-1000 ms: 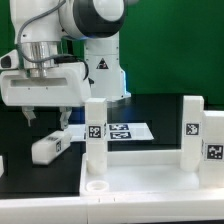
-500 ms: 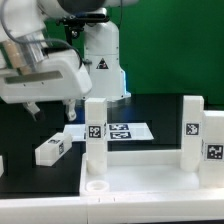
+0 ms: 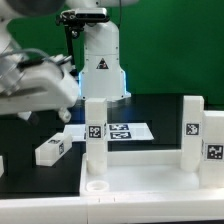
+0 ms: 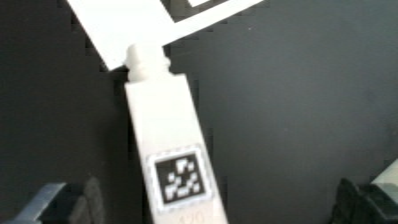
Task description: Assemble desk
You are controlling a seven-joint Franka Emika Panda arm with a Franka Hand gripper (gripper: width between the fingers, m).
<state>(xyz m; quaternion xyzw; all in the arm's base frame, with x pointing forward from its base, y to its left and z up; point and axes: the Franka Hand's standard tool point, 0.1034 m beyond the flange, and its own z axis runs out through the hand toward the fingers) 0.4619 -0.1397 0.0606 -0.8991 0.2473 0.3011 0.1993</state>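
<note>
I will next grab the loose leg by its tagged end (image 3: 49, 154) (image 4: 191, 213), so the leg's round peg stays free to go into the panel's hole.
The desk's white tabletop panel (image 3: 150, 172) lies flat at the front. Two square legs (image 3: 95, 135) (image 3: 192, 130) stand upright on it, each with a black-and-white tag. A third loose leg (image 3: 52, 150) lies on the black table to the exterior view's left. In the wrist view this loose leg (image 4: 175, 140) points its round peg (image 4: 143, 60) away from me. My gripper (image 3: 32, 98) hangs blurred above it, open. In the wrist view my gripper (image 4: 214, 205) has its dark fingertips (image 4: 54, 205) far apart on either side of the leg, touching nothing.
The marker board (image 3: 128, 130) lies flat behind the upright legs, and its corner (image 4: 169, 18) shows beyond the loose leg's peg. A further tagged white block (image 3: 214, 145) stands at the right edge. A round hole (image 3: 97, 184) sits in the panel by the nearer upright leg. The robot's base (image 3: 100, 60) rises behind.
My gripper has turned and tilted above the lying leg, opening a little wider. The loose leg stays on the table.
</note>
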